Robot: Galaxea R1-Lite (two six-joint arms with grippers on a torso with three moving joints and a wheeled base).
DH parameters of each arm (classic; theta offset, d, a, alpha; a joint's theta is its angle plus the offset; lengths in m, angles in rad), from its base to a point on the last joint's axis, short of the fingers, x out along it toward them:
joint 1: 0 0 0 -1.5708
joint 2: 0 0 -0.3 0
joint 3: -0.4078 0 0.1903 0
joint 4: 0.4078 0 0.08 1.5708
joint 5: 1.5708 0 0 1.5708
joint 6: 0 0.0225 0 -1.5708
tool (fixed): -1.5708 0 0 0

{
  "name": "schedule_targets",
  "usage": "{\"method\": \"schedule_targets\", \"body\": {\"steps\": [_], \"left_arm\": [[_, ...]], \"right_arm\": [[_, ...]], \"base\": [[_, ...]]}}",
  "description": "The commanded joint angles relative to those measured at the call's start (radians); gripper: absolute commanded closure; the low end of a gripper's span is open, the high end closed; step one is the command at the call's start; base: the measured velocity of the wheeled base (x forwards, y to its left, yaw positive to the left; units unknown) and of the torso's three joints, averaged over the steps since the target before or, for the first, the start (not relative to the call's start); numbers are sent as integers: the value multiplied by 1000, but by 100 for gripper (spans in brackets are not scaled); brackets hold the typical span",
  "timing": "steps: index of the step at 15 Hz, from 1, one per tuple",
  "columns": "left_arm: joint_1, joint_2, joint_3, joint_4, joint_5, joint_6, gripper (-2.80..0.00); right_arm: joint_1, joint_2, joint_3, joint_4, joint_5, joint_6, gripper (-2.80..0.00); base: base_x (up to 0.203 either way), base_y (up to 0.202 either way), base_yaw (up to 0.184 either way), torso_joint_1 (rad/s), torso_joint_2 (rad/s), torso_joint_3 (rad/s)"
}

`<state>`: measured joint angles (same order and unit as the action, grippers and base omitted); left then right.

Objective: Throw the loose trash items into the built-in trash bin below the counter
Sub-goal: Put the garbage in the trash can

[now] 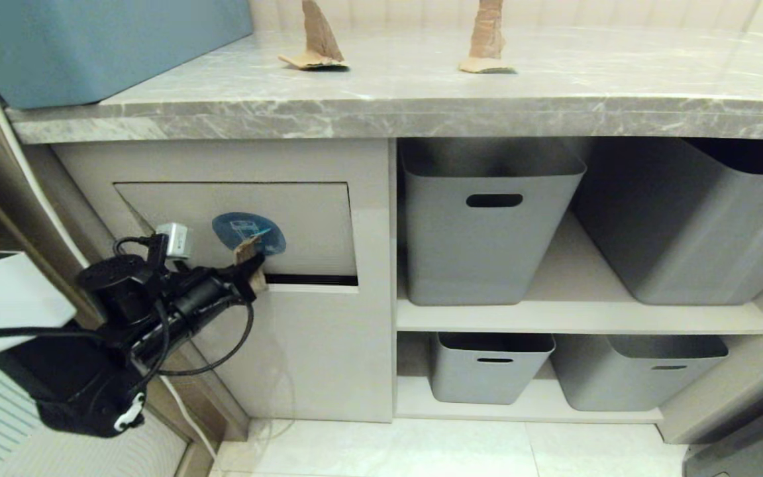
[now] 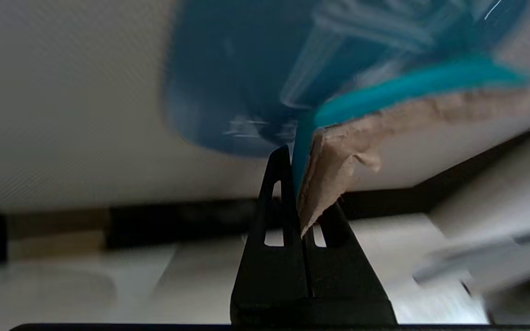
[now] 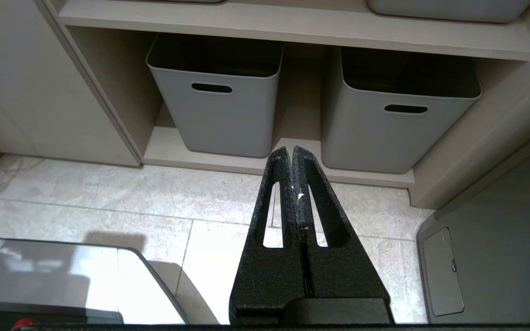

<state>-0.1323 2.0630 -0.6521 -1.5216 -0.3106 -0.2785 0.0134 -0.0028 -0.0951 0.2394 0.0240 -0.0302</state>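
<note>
My left gripper should keep hold of the cardboard scrap and move about 5 cm forward against the flap and about 1 cm down before letting go, so that the flap tilts inward and the scrap can go inside. The scrap is still outside, over the blue sticker.
My left gripper [image 1: 257, 270] is shut on a torn tan cardboard scrap [image 1: 247, 252], held right at the lower edge of the built-in trash bin's flap [image 1: 302, 225], over its blue oval sticker [image 1: 249, 233]. A dark gap shows under the flap. The left wrist view has the scrap [image 2: 334, 170] pinched between the black fingers, the sticker [image 2: 237, 78] close behind it. Two more scraps stand on the grey marble counter [image 1: 554, 86]: one [image 1: 318, 41] at centre-left, one [image 1: 486, 36] at centre-right. My right gripper [image 3: 291, 153] hangs shut and empty, low over the floor.
A long blue box [image 1: 90, 46] sits on the counter's left end. Grey storage tubs [image 1: 487, 225] fill the open shelves right of the bin, with more [image 3: 214, 96] on the bottom shelf. Pale floor tiles [image 1: 421, 450] lie below; the robot's white body [image 1: 4, 298] is at left.
</note>
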Motion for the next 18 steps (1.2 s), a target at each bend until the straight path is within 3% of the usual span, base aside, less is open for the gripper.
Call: {"method": "schedule_targets", "body": {"steps": [1, 9, 10, 11, 18], "left_arm": [[20, 92, -105, -8, 3, -6, 0], [39, 159, -208, -8, 4, -21, 0], [39, 161, -214, -8, 4, -21, -43], [39, 161, -223, -8, 4, -29, -280], [36, 161, -233, -8, 2, -44, -280]], "right_arm": [[0, 3, 0, 1, 1, 0, 0], [0, 3, 0, 1, 1, 0, 0], [0, 3, 0, 1, 1, 0, 0], [0, 3, 0, 1, 1, 0, 0], [0, 3, 0, 1, 1, 0, 0]], "base": [[0, 0, 0, 0, 0, 0], [0, 0, 0, 0, 0, 0], [0, 0, 0, 0, 0, 0], [0, 0, 0, 0, 0, 0], [0, 0, 0, 0, 0, 0]]}}
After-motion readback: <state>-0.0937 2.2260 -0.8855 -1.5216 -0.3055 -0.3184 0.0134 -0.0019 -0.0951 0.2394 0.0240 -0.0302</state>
